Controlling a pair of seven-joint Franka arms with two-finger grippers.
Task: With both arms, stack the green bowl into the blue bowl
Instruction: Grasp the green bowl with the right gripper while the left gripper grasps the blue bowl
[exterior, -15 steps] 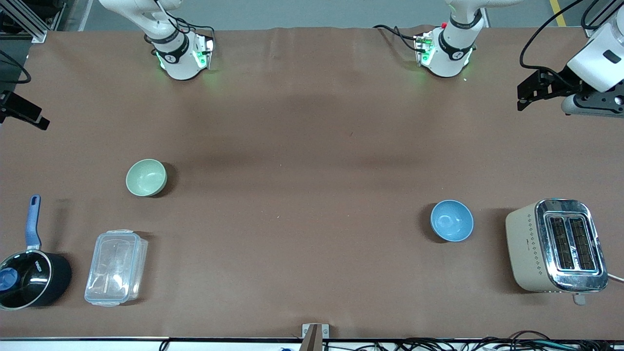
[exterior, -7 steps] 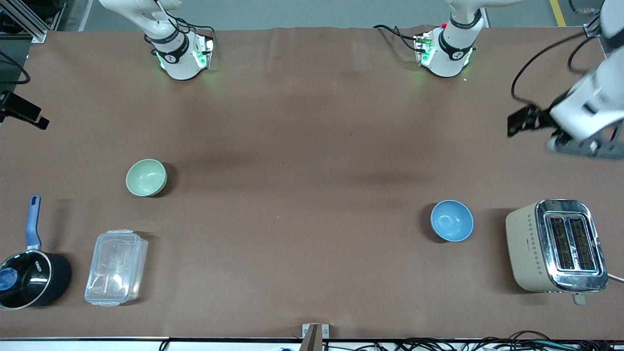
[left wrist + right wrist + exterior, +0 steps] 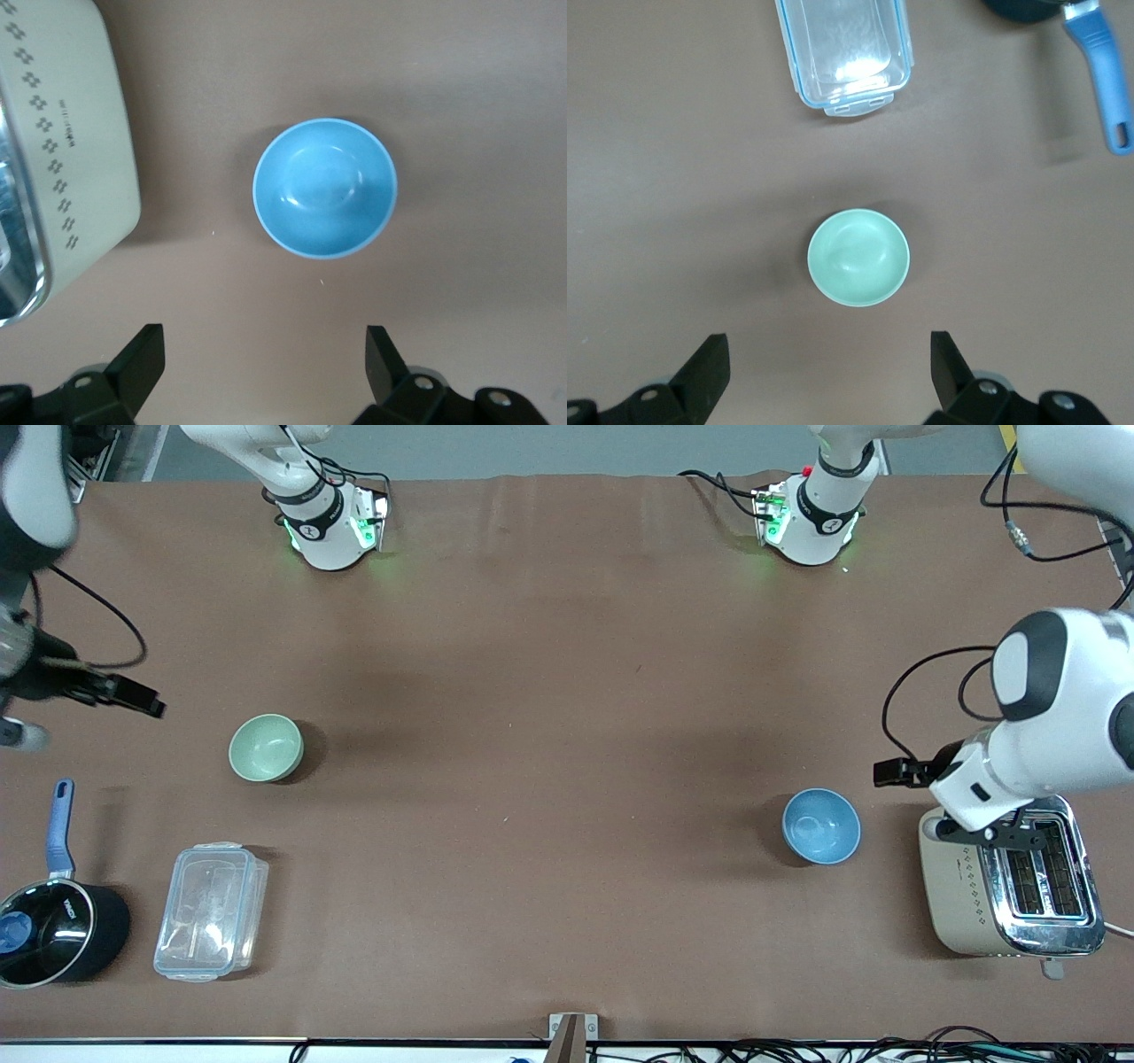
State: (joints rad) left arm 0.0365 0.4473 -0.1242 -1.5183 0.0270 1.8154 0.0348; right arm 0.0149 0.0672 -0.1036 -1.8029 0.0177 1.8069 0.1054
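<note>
The right gripper grips the green bowl by its rim (image 3: 267, 716) next. Then it stacks that bowl into the blue bowl (image 3: 821, 825).
The green bowl (image 3: 266, 747) stands empty on the brown table toward the right arm's end, and shows in the right wrist view (image 3: 858, 257). The blue bowl (image 3: 821, 825) stands empty toward the left arm's end, beside the toaster, and shows in the left wrist view (image 3: 324, 188). My left gripper (image 3: 988, 834) hangs open and empty over the toaster's edge beside the blue bowl; its fingers (image 3: 142, 359) are spread wide. My right gripper (image 3: 18, 735) is at the table's edge, beside the green bowl and apart from it, open and empty (image 3: 828, 372).
A beige and chrome toaster (image 3: 961, 886) stands at the left arm's end. A black saucepan with a blue handle (image 3: 53, 934) and a clear lidded container (image 3: 211, 911) stand nearer the front camera than the green bowl. The two arm bases are at the table's back edge.
The left arm has swung from the table's edge down over the toaster, beside the blue bowl. The right arm has moved lower near the green bowl. The bowls have not moved.
</note>
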